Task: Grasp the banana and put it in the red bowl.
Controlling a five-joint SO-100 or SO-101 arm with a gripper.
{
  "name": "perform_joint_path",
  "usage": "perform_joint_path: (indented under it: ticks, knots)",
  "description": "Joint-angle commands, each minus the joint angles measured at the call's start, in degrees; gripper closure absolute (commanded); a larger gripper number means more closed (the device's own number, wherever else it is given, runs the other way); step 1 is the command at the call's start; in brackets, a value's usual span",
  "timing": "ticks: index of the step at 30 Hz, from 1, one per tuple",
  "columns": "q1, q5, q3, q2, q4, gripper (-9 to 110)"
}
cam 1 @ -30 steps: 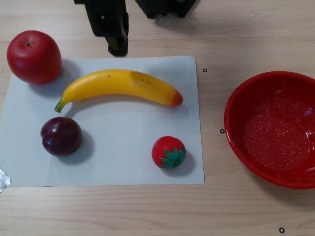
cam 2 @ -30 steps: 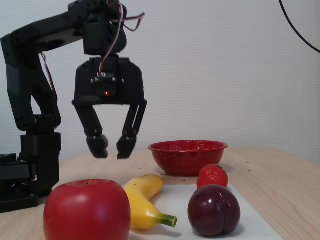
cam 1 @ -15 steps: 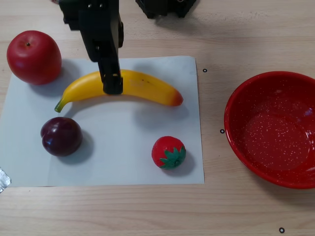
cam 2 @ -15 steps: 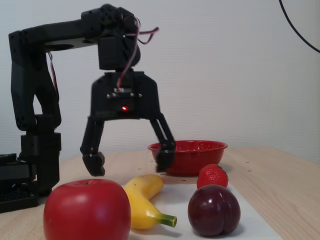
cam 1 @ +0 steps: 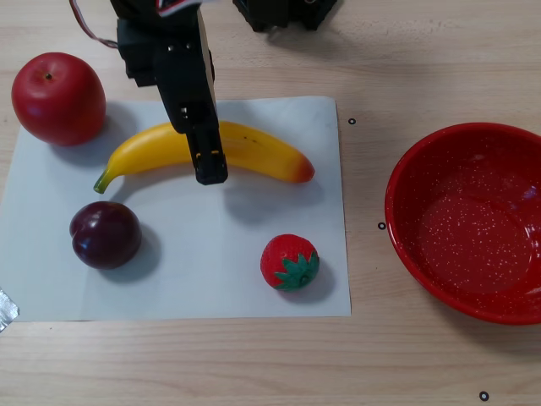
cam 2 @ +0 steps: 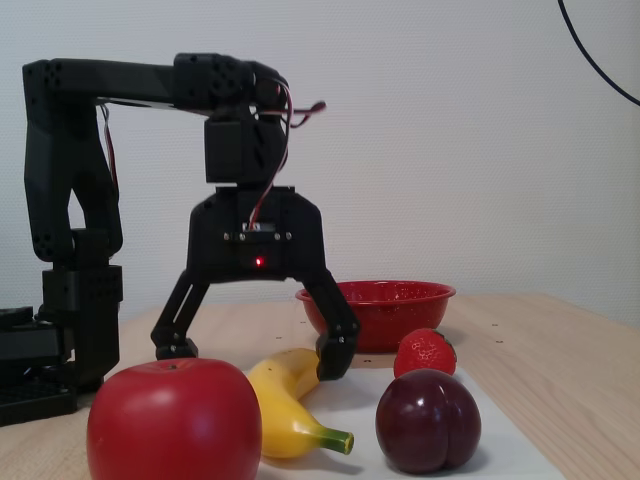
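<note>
I will next take hold of the yellow banana by its middle [cam 1: 237, 147] with my gripper, so that I can put it in the red bowl.
The yellow banana [cam 1: 262, 152] lies on a white sheet, green stem to the left and orange-red end to the right in the other view. In the fixed view it [cam 2: 285, 400] lies between the apple and the plum. My gripper [cam 1: 179, 127] is open wide and hangs over the banana's middle, one finger on each side of it. In the fixed view the gripper [cam 2: 255, 352] is low and holds nothing; one fingertip [cam 2: 335, 360] is right by the banana. The red bowl [cam 1: 406, 211] stands empty on the wooden table to the right, and shows behind the gripper in the fixed view [cam 2: 375, 300].
A red apple [cam 1: 57, 97], a dark plum [cam 1: 106, 234] and a toy strawberry [cam 1: 289, 262] lie around the banana on the white sheet [cam 1: 211, 288]. The arm's base [cam 2: 70, 300] stands at the left of the fixed view.
</note>
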Motion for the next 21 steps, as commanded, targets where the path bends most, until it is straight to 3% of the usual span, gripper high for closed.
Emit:
perform_joint_path:
  ticks: [1, 21]
  knots:
    - [1.1, 1.1, -1.7, 1.5, -2.2, 34]
    - [2.2, -0.4, -0.7, -4.7, -6.9, 35]
